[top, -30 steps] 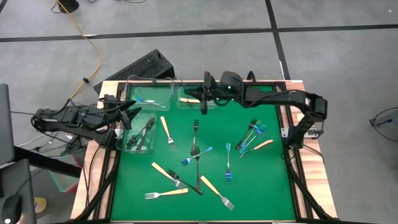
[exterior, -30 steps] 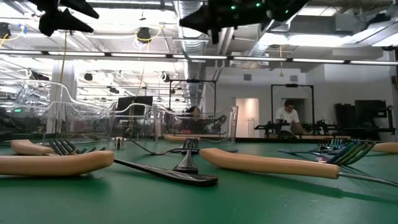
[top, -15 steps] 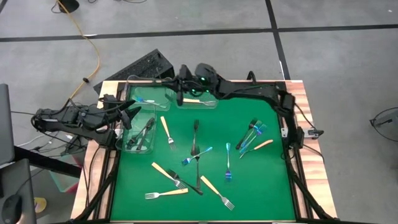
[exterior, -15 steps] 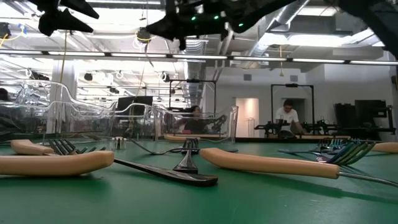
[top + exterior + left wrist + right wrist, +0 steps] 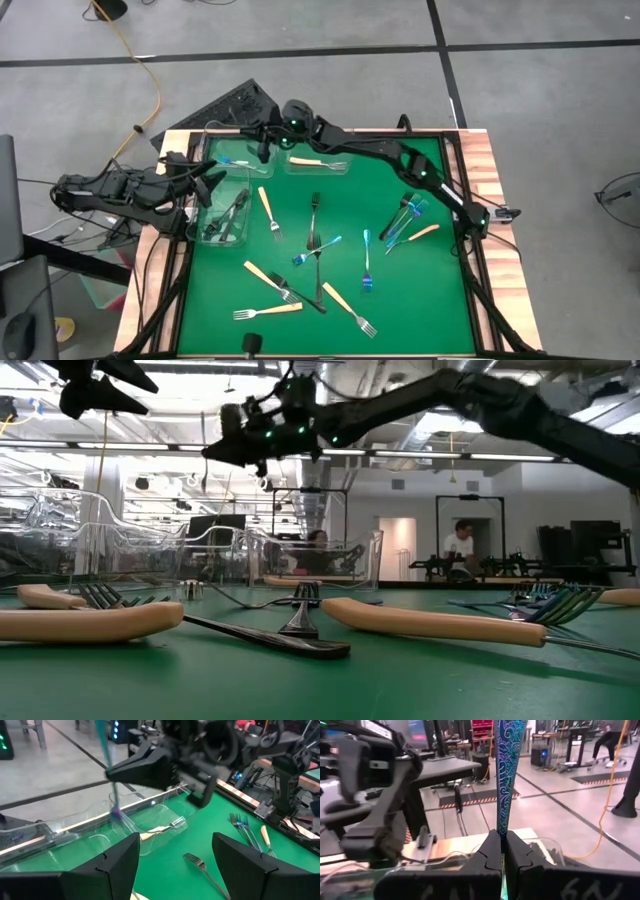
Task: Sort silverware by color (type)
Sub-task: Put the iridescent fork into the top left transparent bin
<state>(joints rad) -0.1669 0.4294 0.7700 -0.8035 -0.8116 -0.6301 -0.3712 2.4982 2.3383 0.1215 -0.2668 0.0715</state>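
My right gripper needs to keep holding the blue fork and lower it about 14 cm into the bin before letting go, because its patterned handle rises high above the clear bin's rim [image 5: 554,841].
My right gripper [image 5: 263,145] reaches across the far edge and hovers above the far-left clear bin [image 5: 240,150], shut on a blue-iridescent fork [image 5: 507,765]. One blue fork [image 5: 236,160] lies in that bin. A tan fork [image 5: 305,160] lies in the middle far bin, and dark forks [image 5: 230,212] lie in the left bin. Tan forks [image 5: 268,212], dark forks [image 5: 313,215] and blue forks [image 5: 367,262] lie flat, scattered on the green mat. My left gripper [image 5: 175,865] waits open at the table's left edge by the left bin. My right gripper pinches the blue fork's patterned handle [image 5: 503,822] between its two fingers, which lie across it. The fingers [image 5: 125,770] come roughly level from the table's right. The fork is lifted clear and stands nearly upright, its lower end [image 5: 116,812] hanging above the far-left bin.
Three clear bins sit along the far-left corner, their walls [image 5: 150,550] rising above the mat. A raised wooden frame [image 5: 480,160] rims the table. A black object [image 5: 225,105] lies beyond the far edge. A person [image 5: 462,545] sits in the room behind.
My right arm has swung along the far edge toward the table's left, from over the middle far bin to over the far-left bin, carrying the blue fork with it. The forks on the mat have stayed put.
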